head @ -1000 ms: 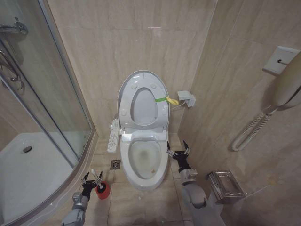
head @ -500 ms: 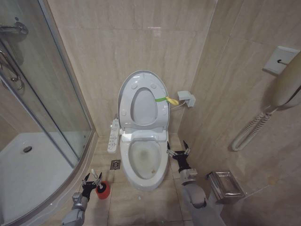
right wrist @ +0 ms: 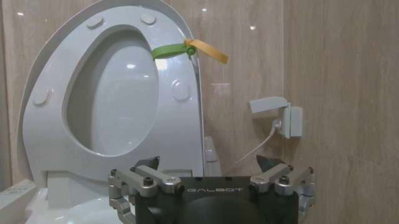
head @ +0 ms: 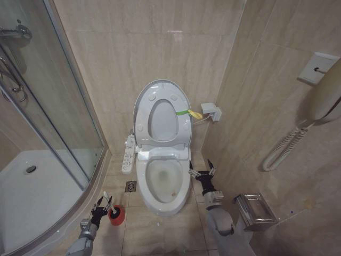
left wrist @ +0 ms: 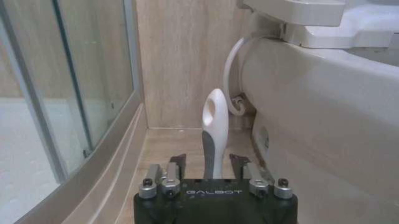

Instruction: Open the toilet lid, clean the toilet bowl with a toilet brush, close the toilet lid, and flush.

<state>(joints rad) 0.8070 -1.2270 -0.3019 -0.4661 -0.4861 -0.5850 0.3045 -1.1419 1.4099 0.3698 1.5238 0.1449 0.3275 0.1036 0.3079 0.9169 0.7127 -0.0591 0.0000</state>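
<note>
The red holder wraps around the bristle end of the toilet brush, so my left gripper will next grab the brush by its upright white handle [head: 107, 198] [left wrist: 216, 133] to clean the toilet bowl.
The toilet lid [head: 160, 96] stands upright against the wall with the seat ring raised in front of it and a green-yellow strap [head: 188, 113] at its edge. The toilet bowl [head: 163, 182] is uncovered below. The red holder [head: 116, 215] sits on the floor left of the bowl. My left gripper [head: 101, 205] is beside it, open. In the left wrist view the toilet brush handle [left wrist: 214, 126] stands upright between the left gripper's [left wrist: 209, 162] spread fingers; its bristles are hidden. My right gripper [head: 202, 172] hangs open right of the bowl, facing the lid [right wrist: 56, 93] and its strap [right wrist: 187, 49].
A glass shower enclosure [head: 58, 106] and its white tray [head: 32, 186] fill the left side. A white button panel [head: 128, 153] and a floor drain [head: 130, 186] lie left of the bowl. A wall socket box [head: 211, 111], a steel paper holder [head: 256, 209] and a corded wall handset [head: 325, 96] are on the right.
My left gripper has shifted slightly to the left beside the red holder. The right arm, lid and bowl have not moved.
</note>
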